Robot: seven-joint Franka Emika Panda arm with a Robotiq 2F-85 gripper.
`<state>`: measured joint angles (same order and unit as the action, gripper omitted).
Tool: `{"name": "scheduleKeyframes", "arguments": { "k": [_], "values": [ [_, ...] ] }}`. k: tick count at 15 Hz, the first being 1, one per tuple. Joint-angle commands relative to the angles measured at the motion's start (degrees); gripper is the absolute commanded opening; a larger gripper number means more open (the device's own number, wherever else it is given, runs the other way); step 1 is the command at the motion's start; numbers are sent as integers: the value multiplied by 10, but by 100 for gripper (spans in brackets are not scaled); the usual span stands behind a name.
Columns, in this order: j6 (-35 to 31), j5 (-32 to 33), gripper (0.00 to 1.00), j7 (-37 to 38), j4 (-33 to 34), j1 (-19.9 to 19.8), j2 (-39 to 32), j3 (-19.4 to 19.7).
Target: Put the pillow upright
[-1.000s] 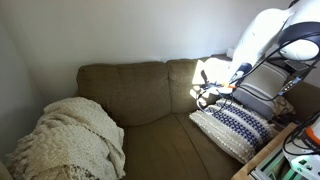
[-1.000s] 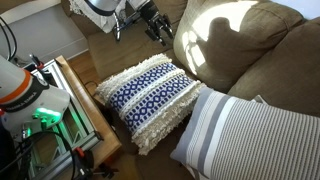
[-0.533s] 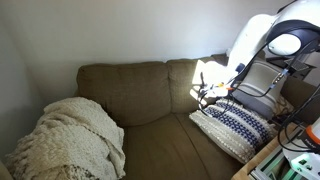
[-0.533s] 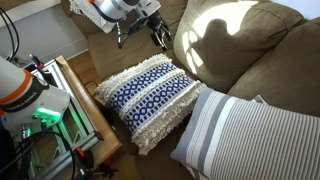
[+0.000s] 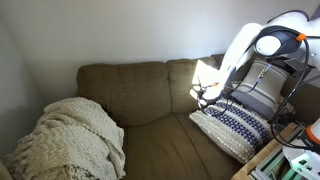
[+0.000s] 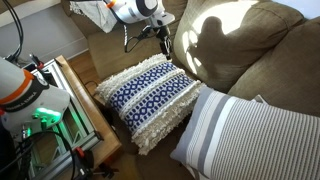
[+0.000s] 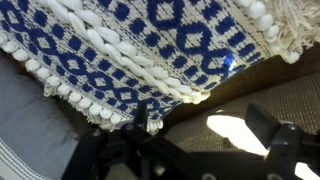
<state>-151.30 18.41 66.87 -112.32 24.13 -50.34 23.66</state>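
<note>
My gripper needs to set the pillow (image 5: pixel 236 126) upright, so it should grab the middle of the far edge near the backrest, leaving the opposite edge free.
The pillow (image 5: pixel 236 126) (image 6: pixel 150 94), cream with navy woven bands, lies flat on the sofa seat at the armrest end. In the wrist view the pillow (image 7: pixel 120 45) fills the top, its tasselled edge just ahead of my fingers. My gripper (image 7: pixel 210 125) is open with only sofa fabric and a sunlit patch between its fingers, and it holds nothing. In both exterior views the gripper (image 5: pixel 207 95) (image 6: pixel 160 38) hovers over the pillow's far edge, near the backrest, without touching it.
A pale grey striped pillow (image 6: pixel 255 135) lies against the patterned one. A cream knitted blanket (image 5: pixel 70 142) is heaped at the sofa's other end. A wooden-framed stand with equipment (image 6: pixel 82 112) sits close to the armrest. The sofa backrest (image 5: pixel 130 88) rises just behind the gripper.
The jaws have stayed open and the arm has moved down. The pillow has not moved.
</note>
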Motion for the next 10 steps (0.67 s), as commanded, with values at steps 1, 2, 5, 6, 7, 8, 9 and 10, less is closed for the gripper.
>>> {"name": "scheduleKeyframes", "arguments": {
  "k": [1,2,5,6,7,8,9,10],
  "values": [
    [55,-17,100,-31,82,-46,-59,-40],
    [63,-21,100,-32,101,-56,-74,-49],
    [72,-36,100,-27,148,-76,-118,-65],
    [67,-42,100,-24,161,-80,-134,-68],
    [62,-46,100,-18,173,-82,-148,-65],
    [56,-52,100,-12,185,-84,-163,-63],
    [52,-58,100,-4,197,-84,-177,-58],
    [48,-66,100,-1,208,-87,-189,-59]
  ]
}}
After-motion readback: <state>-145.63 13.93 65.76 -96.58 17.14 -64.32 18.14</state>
